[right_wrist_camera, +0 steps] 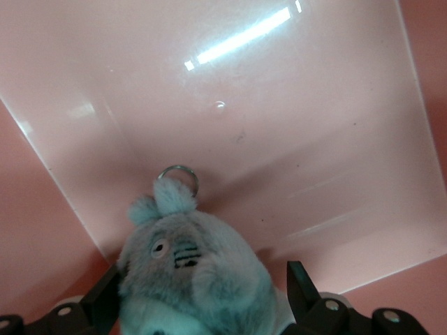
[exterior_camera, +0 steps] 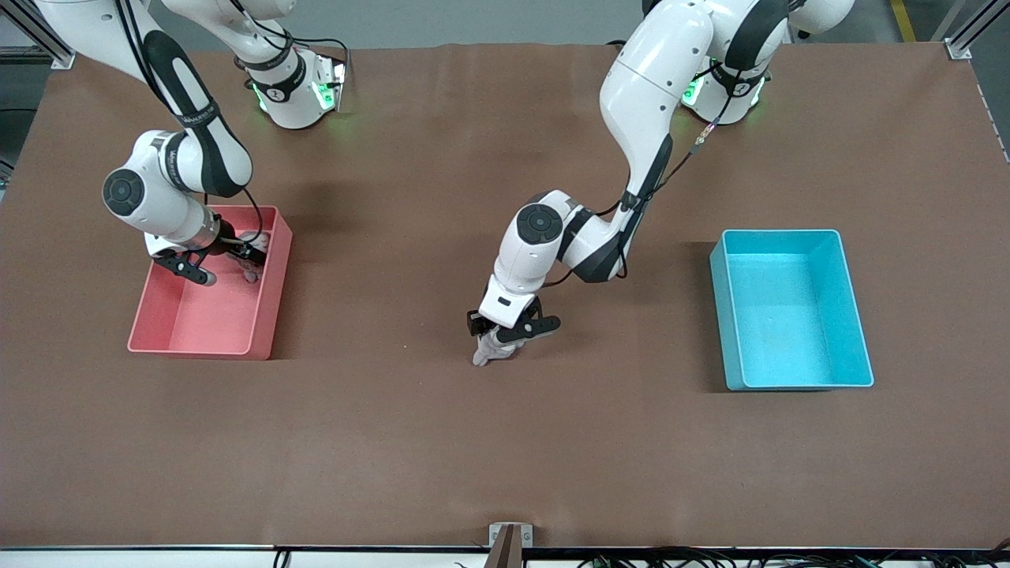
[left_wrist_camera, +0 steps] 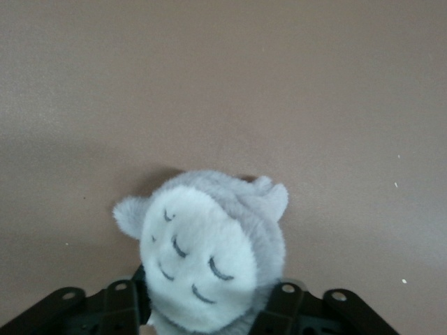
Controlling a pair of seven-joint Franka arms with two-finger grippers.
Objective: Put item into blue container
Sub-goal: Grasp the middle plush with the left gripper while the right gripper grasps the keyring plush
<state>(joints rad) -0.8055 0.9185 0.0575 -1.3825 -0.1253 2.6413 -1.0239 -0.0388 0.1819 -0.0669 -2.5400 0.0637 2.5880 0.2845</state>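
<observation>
My open fingers are beside the grey plush's body. My right gripper should close now, and it would hold the plush in the pink bin.
The blue container, a cyan rectangular bin, stands toward the left arm's end of the table with nothing in it. At the table's middle my left gripper is shut on a grey-and-white plush toy, whose lower end is at the table surface. My right gripper is inside the pink bin and stands open around a second grey plush with a key ring. One finger touches that plush, while the other finger stands apart from it.
The pink bin is toward the right arm's end of the table. Brown tabletop lies between the left gripper and the blue container. A small bracket sits at the table's front edge.
</observation>
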